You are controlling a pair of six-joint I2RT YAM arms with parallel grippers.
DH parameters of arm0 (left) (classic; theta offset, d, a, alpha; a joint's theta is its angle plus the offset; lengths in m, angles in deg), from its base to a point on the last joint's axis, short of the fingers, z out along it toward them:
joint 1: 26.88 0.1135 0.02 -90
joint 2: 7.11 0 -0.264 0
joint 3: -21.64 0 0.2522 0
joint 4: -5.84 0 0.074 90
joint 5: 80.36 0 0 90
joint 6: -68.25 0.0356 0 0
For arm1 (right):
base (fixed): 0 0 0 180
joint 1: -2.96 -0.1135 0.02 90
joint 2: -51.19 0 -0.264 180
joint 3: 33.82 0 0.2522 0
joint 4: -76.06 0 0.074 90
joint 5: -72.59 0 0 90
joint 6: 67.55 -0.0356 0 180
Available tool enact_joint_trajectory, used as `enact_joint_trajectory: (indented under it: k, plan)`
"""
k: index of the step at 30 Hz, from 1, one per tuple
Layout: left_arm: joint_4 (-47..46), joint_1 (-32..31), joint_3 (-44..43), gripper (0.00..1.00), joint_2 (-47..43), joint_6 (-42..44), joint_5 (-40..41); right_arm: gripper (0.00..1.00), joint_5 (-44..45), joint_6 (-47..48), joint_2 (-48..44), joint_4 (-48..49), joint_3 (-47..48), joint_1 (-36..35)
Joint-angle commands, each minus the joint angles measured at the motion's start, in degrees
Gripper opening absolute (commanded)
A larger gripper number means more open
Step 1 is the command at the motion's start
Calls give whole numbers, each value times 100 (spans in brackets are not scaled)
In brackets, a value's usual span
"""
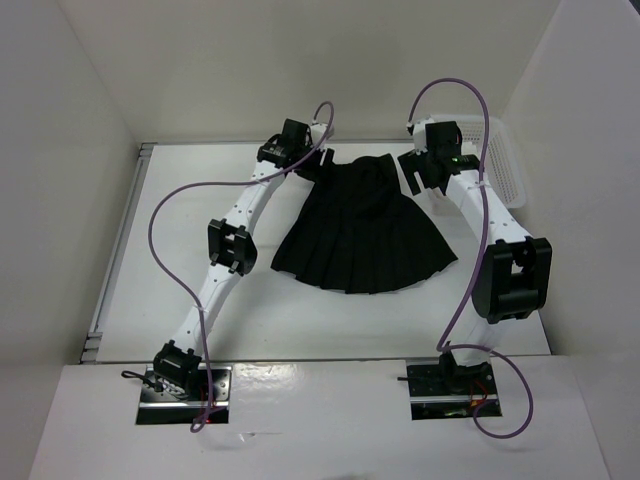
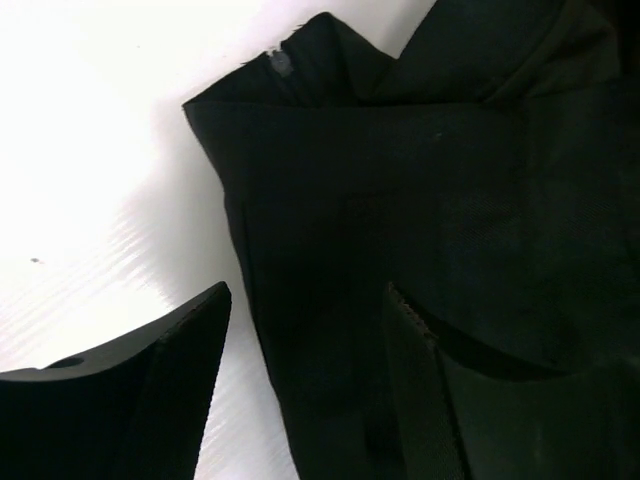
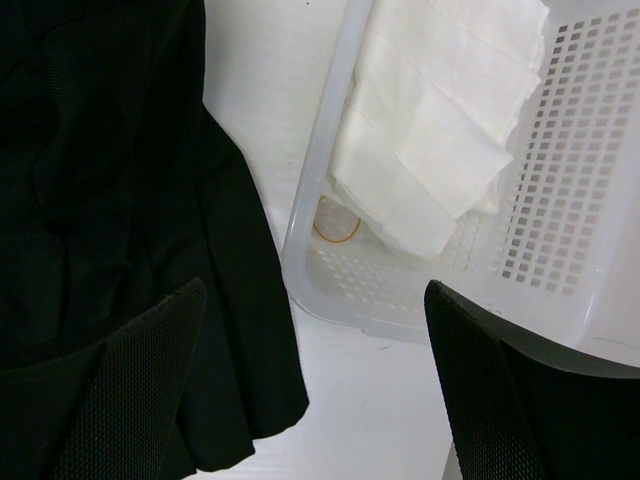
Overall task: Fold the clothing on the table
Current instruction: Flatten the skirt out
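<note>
I should next grab the skirt with my left gripper by the skirt's side edge near the waistband corner farthest from the basket. Then I can drag the skirt onto open table to fold it.
The clothing, a black pleated skirt, lies flat on the white table with its waistband at the far side and its hem fanned toward me. My left gripper is at the waistband's left corner. In the left wrist view its jaws stand apart astride the skirt's edge; one finger is over bare table, the other finger over the fabric. My right gripper hovers open by the skirt's right side. Its wrist view shows the gripper with one finger over the skirt and nothing gripped.
A white perforated basket stands at the back right, close to my right gripper. It holds a folded white cloth and a small yellowish ring. A grey rail runs along the table's left edge. White walls enclose the far side.
</note>
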Motion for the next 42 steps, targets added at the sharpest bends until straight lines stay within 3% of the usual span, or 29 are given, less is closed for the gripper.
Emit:
enact_joint_trajectory:
  k: [1, 7, 11, 19, 25, 28, 34, 42]
  plan:
    - [-64, -15, -140, 72, 108, 35, -351, 94, 128, 15, -174, 40, 75, 24]
    - [-64, -15, -88, 74, 160, 35, -351, 94, 128, 15, -174, -13, 128, 24]
    - [-64, -15, -35, 67, 160, 35, -351, 94, 128, 15, -174, -13, 180, 24]
    - [50, -15, 158, 38, 161, 35, -228, 94, 128, 15, -174, -13, 180, 24]
    - [681, 90, 159, 0, 160, 35, -368, 94, 181, 15, -226, -13, 180, 24]
    - [1418, 214, 306, 0, -14, 35, -902, 94, 120, 15, -287, -13, 180, 24]
    - [2413, 425, 782, 0, -665, 544, -1142, 94, -90, -37, -489, -13, 128, 24]
    - [2494, 706, 2213, 0, -2861, 773, -968, 94, -600, -91, -754, 40, 13, 24]
